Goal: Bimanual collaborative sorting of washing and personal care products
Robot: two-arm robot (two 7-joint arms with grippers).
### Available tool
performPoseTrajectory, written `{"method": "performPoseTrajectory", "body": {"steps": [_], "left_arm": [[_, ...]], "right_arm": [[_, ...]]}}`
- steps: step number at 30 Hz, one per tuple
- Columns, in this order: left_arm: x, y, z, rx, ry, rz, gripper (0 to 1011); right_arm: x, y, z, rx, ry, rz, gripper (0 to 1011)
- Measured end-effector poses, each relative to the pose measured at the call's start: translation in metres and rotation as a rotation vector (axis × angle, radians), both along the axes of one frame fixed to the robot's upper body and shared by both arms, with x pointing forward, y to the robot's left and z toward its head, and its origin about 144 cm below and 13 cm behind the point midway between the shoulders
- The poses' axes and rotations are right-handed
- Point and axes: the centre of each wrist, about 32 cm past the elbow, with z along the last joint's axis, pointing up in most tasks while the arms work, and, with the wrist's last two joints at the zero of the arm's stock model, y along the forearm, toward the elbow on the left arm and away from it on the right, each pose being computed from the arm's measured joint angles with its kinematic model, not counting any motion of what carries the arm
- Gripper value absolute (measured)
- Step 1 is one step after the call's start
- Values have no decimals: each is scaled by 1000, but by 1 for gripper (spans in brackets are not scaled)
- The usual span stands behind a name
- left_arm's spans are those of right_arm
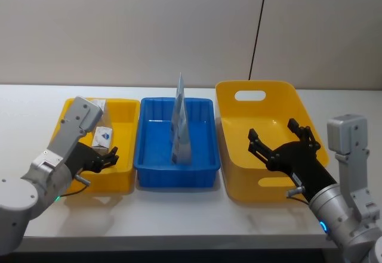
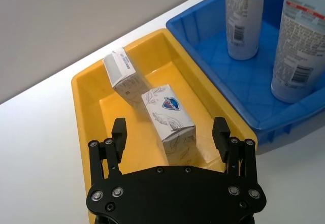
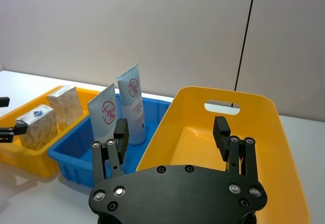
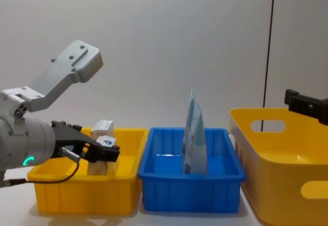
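Observation:
The marbled pack has its lower half closed in by the small yellow bin's sides, so my left gripper will next grab it by its upper logo end (image 1: 102,136) (image 3: 38,116).
A white-grey marbled pack (image 2: 170,122) with a round blue logo stands in the small yellow bin (image 2: 84,89) on the left. A cream speckled box (image 2: 122,74) stands just behind it. My left gripper (image 2: 170,130) is open at the bin's near end, one finger on each side of the marbled pack and not touching it. Two tall pale-blue squeeze tubes (image 3: 104,115) stand upright in the blue bin (image 1: 176,176). My right gripper (image 1: 280,141) hangs open and empty over the large yellow bin (image 1: 271,182) on the right.
The three bins stand side by side on a white table (image 1: 179,215), the blue one in the middle. The large yellow bin has handle slots and nothing inside. A wall with a black seam (image 1: 256,30) is behind. Bare table lies in front of the bins.

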Motion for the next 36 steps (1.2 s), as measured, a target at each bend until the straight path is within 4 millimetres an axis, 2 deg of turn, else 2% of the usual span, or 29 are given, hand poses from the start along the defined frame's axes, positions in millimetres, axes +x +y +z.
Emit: {"method": "performPoseTrajectory", "body": {"steps": [15,34,36], "left_arm": [[17,0,-6,4,53,13,1002],[28,1,-12,4,84,25,1002],[28,1,-12,4,85,25,968]], "right_arm": [[0,0,0,0,0,0,1002],[0,0,0,0,0,0,1002],[0,0,0,0,0,0,1002]]}}
